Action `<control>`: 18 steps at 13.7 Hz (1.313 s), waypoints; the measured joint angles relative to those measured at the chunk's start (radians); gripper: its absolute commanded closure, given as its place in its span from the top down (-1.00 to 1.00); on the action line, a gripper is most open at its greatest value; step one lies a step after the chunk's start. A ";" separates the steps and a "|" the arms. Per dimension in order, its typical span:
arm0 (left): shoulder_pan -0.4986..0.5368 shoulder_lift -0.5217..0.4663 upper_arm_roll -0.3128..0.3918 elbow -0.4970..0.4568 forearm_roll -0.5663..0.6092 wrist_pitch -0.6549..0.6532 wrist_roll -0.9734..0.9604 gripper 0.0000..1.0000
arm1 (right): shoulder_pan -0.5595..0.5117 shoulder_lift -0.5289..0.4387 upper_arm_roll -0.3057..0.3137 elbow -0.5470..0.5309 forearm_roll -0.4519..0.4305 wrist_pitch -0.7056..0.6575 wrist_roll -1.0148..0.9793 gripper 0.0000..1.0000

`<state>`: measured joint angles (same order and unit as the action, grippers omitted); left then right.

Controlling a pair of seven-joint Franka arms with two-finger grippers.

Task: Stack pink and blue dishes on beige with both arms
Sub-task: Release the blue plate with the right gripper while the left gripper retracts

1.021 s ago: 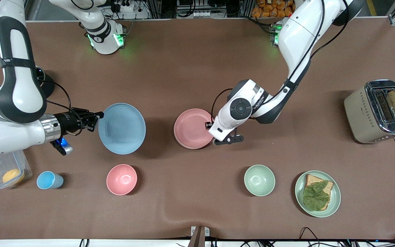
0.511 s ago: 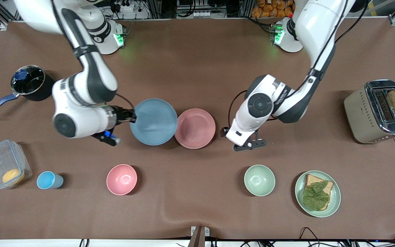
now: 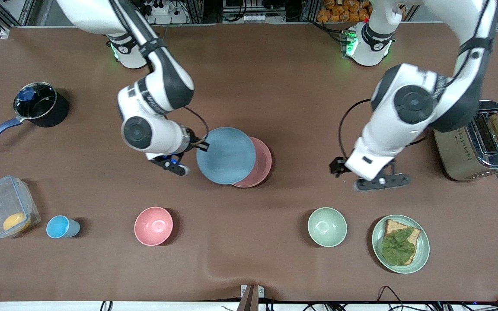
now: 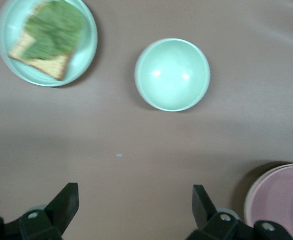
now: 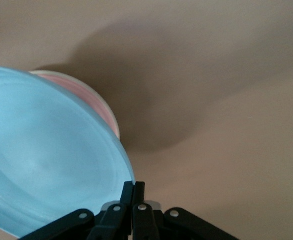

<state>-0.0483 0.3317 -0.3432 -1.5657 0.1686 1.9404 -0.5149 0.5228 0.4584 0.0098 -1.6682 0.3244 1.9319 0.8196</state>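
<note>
My right gripper should keep holding the light blue plate and lower it about 8 cm and move it about 5 cm across, over the pink plate, before letting go, because a wide pink crescent still shows beside the blue plate's rim.
My right gripper [image 3: 201, 146] is shut on the rim of the light blue plate [image 3: 225, 155], which hangs tilted over most of the pale pink plate [image 3: 263, 162] in the middle of the table. The right wrist view shows the closed fingers [image 5: 135, 187] pinching the blue plate [image 5: 46, 160], with the pink plate [image 5: 94, 97] below it. A thin cream edge [image 5: 112, 117] shows under the pink plate; otherwise the beige plate is hidden. My left gripper [image 3: 335, 166] is open and holds nothing, over bare table between the pink plate and the toaster. Its spread jaws [image 4: 135, 189] frame only tablecloth.
A pink bowl [image 3: 153, 226], blue cup [image 3: 61, 226], green bowl [image 3: 327, 226] and green plate [image 3: 422, 255] with bread and lettuce line the near side. The toaster [image 3: 474, 142] stands at the left arm's end. A pot [image 3: 39, 103] and a clear container [image 3: 7, 211] are at the right arm's end.
The right arm carried the blue plate toward the left arm's end until it overlaps the pink plate. The left gripper let go of the pink plate and drew away toward the toaster.
</note>
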 measured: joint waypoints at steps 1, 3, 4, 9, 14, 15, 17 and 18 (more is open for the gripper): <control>0.023 -0.025 0.000 0.002 -0.009 -0.026 0.025 1.00 | 0.020 0.014 0.000 -0.001 -0.003 0.030 0.005 -1.00; 0.059 -0.064 -0.001 0.031 -0.025 -0.108 0.041 1.00 | 0.050 0.043 -0.001 -0.002 -0.021 0.064 0.006 -1.00; 0.071 -0.075 -0.001 0.061 -0.030 -0.164 0.043 1.00 | 0.061 0.056 -0.001 -0.002 -0.035 0.071 0.008 -1.00; 0.090 -0.086 0.001 0.149 -0.036 -0.310 0.043 1.00 | 0.078 0.089 -0.001 -0.002 -0.053 0.111 0.017 -1.00; 0.096 -0.085 0.007 0.154 -0.036 -0.323 0.043 1.00 | 0.083 0.105 -0.001 -0.002 -0.053 0.133 0.024 -1.00; 0.102 -0.085 0.014 0.160 -0.037 -0.323 0.043 1.00 | 0.083 0.107 -0.001 -0.002 -0.053 0.137 0.026 -1.00; 0.124 -0.085 0.021 0.176 -0.072 -0.332 0.043 1.00 | 0.088 0.111 -0.001 -0.001 -0.053 0.142 0.030 -1.00; 0.135 -0.085 0.021 0.182 -0.101 -0.341 0.043 1.00 | 0.093 0.114 -0.001 -0.001 -0.054 0.146 0.032 -1.00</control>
<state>0.0863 0.2465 -0.3217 -1.3838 0.0672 1.5989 -0.4716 0.6153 0.5722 0.0085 -1.6690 0.2709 2.0778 0.8517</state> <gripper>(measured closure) 0.000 0.982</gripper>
